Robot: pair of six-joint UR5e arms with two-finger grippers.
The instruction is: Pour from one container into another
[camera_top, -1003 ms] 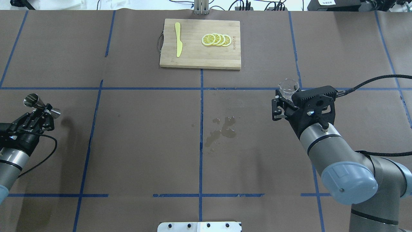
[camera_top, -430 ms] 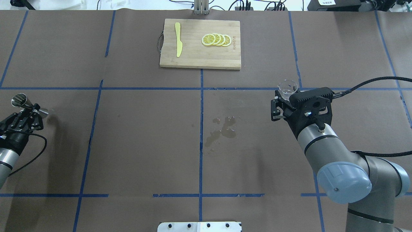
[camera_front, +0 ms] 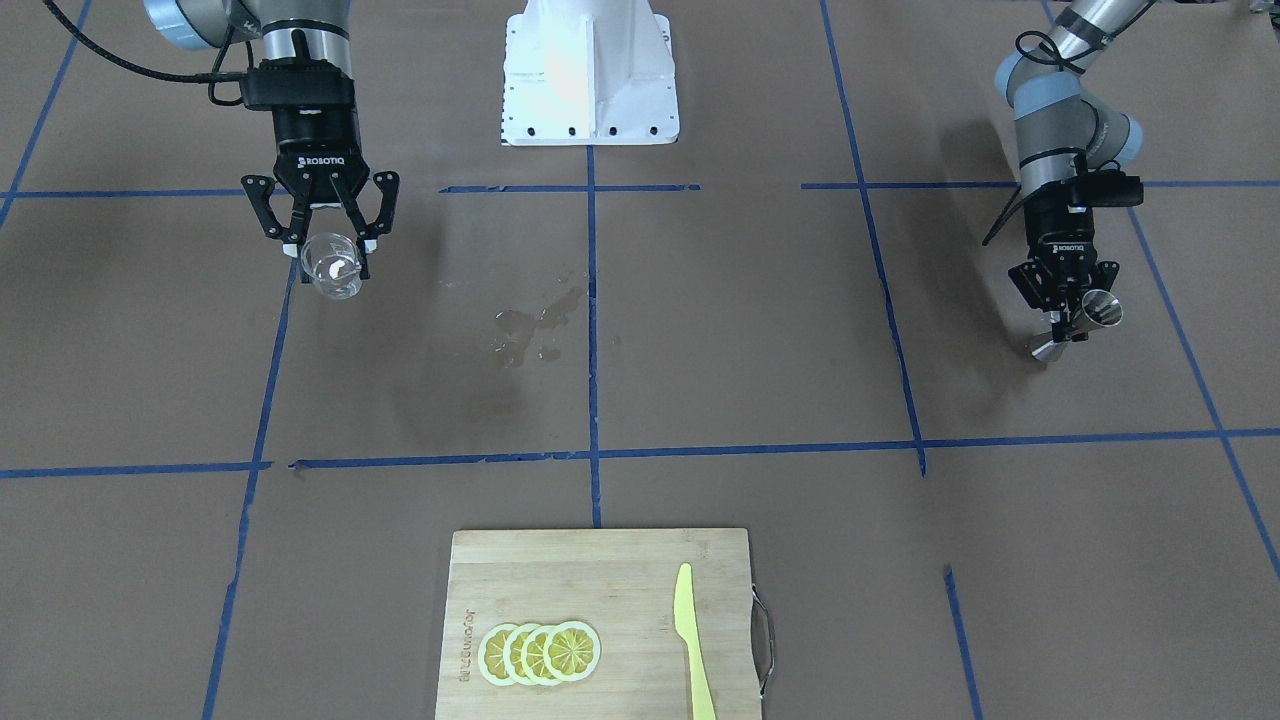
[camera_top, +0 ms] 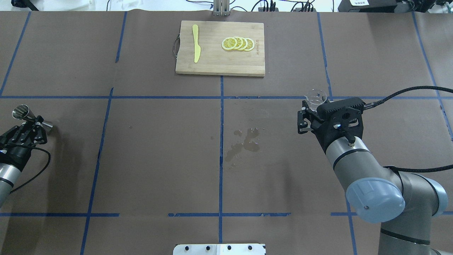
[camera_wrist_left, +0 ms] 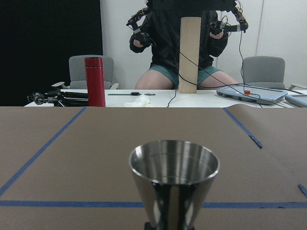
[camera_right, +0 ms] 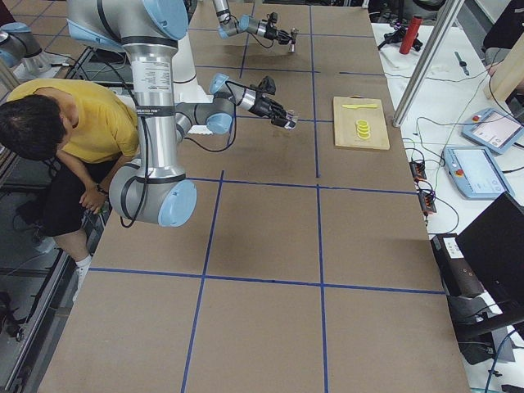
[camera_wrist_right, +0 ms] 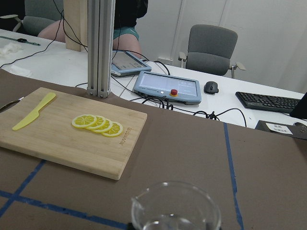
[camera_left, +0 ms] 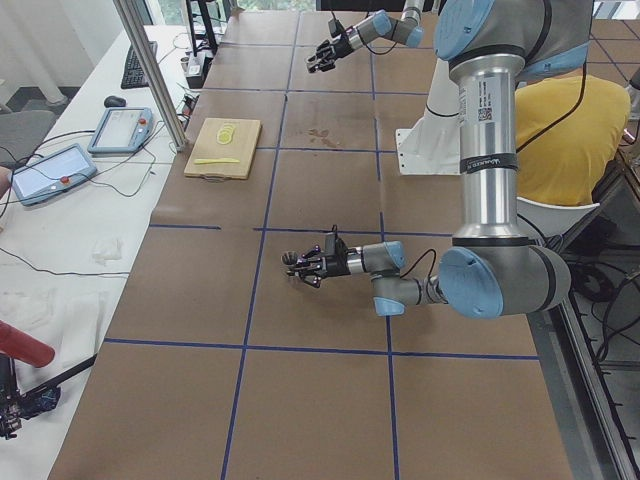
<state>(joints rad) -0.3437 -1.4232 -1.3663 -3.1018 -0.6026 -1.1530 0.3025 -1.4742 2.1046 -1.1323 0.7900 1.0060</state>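
Note:
My left gripper lets go of the shiny steel jigger now, since its lower cone's rim is down on the brown paper.
My left gripper (camera_top: 34,124) is shut on the waist of the shiny steel jigger (camera_top: 22,112) at the table's far left, low over the brown paper. The jigger (camera_front: 1087,318) stands upright with its empty upper cone (camera_wrist_left: 173,175) filling the left wrist view. My right gripper (camera_top: 314,107) is shut on the small clear glass cup (camera_top: 316,96), held above the table on the right side, upright. The front view shows the cup (camera_front: 332,267) between the fingers, with a little liquid at its bottom. The cup's rim (camera_wrist_right: 175,209) shows at the bottom edge of the right wrist view.
A wooden cutting board (camera_top: 219,63) lies at the far middle with several lemon slices (camera_top: 238,43) and a yellow plastic knife (camera_top: 195,43). A wet spill (camera_top: 244,143) marks the paper near the centre. The robot's white base plate (camera_top: 219,249) is at the near edge.
My left arm has drawn back to the left with the jigger in it and then settled slightly lower. The right arm has shifted a little with the cup.

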